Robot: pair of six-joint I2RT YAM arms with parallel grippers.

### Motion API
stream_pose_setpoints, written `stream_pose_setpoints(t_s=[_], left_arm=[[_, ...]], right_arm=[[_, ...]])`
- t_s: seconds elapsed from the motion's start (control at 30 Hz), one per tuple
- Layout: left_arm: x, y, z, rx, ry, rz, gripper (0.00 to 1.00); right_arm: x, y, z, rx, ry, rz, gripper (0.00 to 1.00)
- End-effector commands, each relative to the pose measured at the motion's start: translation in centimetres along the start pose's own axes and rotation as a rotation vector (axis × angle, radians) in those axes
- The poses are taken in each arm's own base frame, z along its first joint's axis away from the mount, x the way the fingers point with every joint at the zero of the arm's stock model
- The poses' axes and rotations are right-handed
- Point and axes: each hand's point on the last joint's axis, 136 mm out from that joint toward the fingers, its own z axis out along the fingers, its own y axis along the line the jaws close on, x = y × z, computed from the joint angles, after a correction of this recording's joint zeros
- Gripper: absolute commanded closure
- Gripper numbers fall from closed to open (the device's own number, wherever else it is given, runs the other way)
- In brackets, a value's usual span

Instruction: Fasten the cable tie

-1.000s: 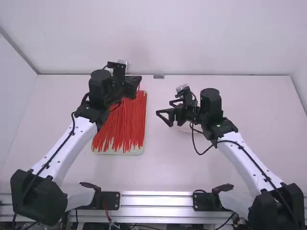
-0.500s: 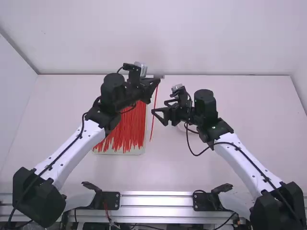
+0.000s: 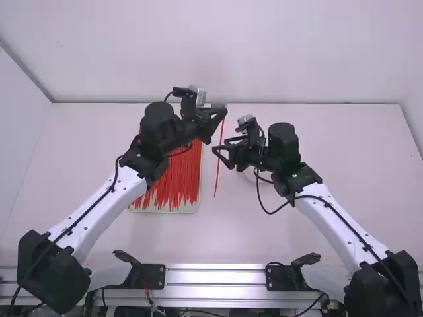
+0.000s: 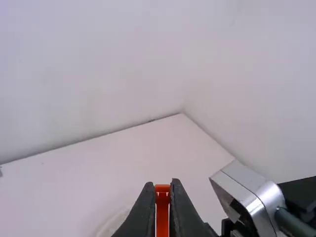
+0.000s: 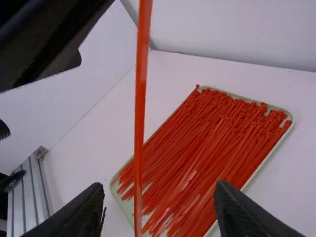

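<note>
I will grab the red cable tie by its slender strap (image 3: 219, 160) (image 5: 140, 123) with my right gripper next, to fasten the tie into a loop.
A single red cable tie (image 3: 219, 158) hangs straight down over the table, its head end pinched in my left gripper (image 3: 222, 116), which is shut on it; the head (image 4: 162, 193) shows between the left fingers. My right gripper (image 3: 221, 153) is held just right of the hanging tie at mid length, partly open and closing, its fingers (image 5: 79, 210) apart with the strap (image 5: 140, 108) running between them without touching.
A pale tray (image 3: 196, 207) piled with dozens of red cable ties (image 3: 175, 175) lies on the table under the left arm, also seen as a fan of ties (image 5: 207, 148) in the right wrist view. A white round object (image 3: 254, 176) sits beneath the right gripper.
The left gripper lifted one tie off the tray and carried it right, toward the middle. The right gripper shifted left and closer, its fingers now flanking the hanging strap.
</note>
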Motion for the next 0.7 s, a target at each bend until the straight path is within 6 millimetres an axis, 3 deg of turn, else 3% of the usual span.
stream_pose_setpoints(t_s=[0.0, 0.23, 0.37, 0.47, 0.67], left_arm=[[0.1, -1.0, -0.1, 0.022, 0.0, -0.016, 0.98], [0.0, -0.7, 0.0, -0.001, -0.009, -0.037, 0.98], [0.0, -0.7, 0.0, -0.001, -0.009, -0.049, 0.98], [-0.1, -0.4, 0.0, -0.015, -0.013, -0.051, 0.98], [-0.2, -0.7, 0.0, -0.005, -0.017, -0.048, 0.98]], right_arm=[[-1.3, 0.3, 0.0, -0.003, -0.027, -0.016, 0.44], [-2.2, 0.1, -0.2, -0.003, -0.06, -0.012, 0.55], [-2.5, 0.2, -0.2, -0.005, -0.072, -0.02, 0.76], [-2.5, -0.1, -0.1, 0.02, -0.076, -0.018, 1.0], [-2.7, -0.6, -0.3, 0.038, -0.084, 0.01, 1.0]])
